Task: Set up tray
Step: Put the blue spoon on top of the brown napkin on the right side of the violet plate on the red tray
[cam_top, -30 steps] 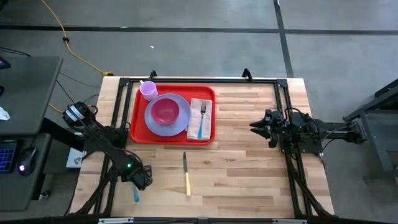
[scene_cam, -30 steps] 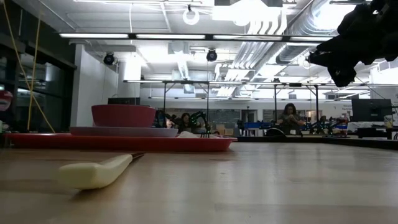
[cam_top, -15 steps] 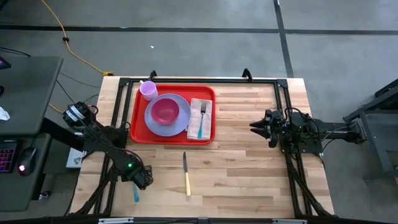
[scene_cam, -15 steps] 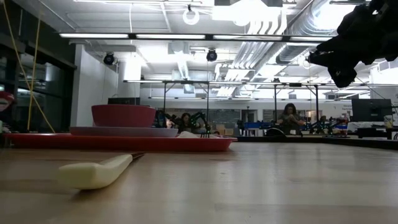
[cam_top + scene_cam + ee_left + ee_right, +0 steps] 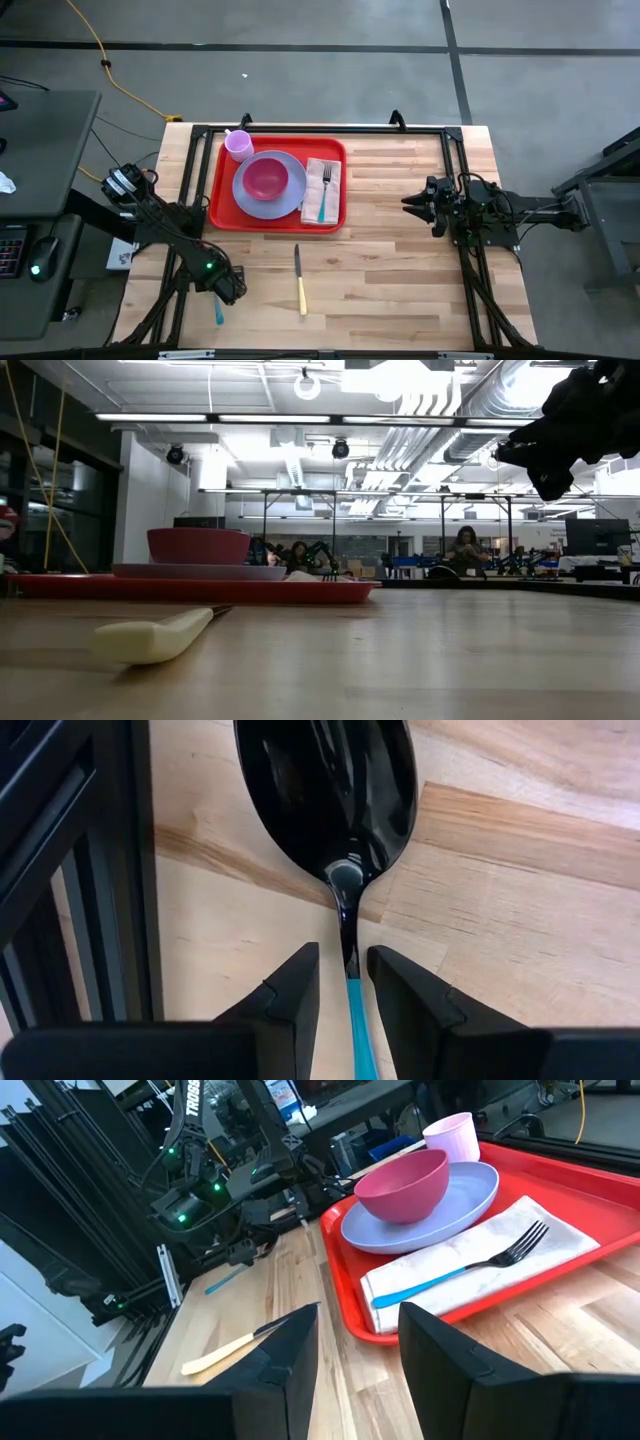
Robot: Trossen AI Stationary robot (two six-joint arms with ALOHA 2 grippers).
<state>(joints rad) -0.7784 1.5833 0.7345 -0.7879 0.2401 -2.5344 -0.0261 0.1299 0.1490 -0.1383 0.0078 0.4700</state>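
Note:
I need my left gripper on the spoon's neck next, its thin neck [image 5: 348,932]. The spoon should then go on the napkin beside the fork.
The red tray [image 5: 222,205] lies at the table's far left and holds a lavender plate [image 5: 250,200] with a pink bowl [image 5: 265,178], a small cup [image 5: 238,145] and a white napkin [image 5: 322,190] with a blue-handled fork [image 5: 470,1265]. A spoon with a black bowl [image 5: 330,790] and a blue handle [image 5: 218,314] lies flat on the table near its left front corner. My left gripper [image 5: 344,970] points down over it, open, one finger on either side of the spoon's neck with wood showing between. My right gripper [image 5: 408,203] hangs open and level above the table's right side.
A knife with a cream handle [image 5: 301,293] lies on bare wood in front of the tray, blade toward it. A black frame rail [image 5: 110,870] runs close beside the spoon. The middle and right of the table [image 5: 400,270] are bare wood.

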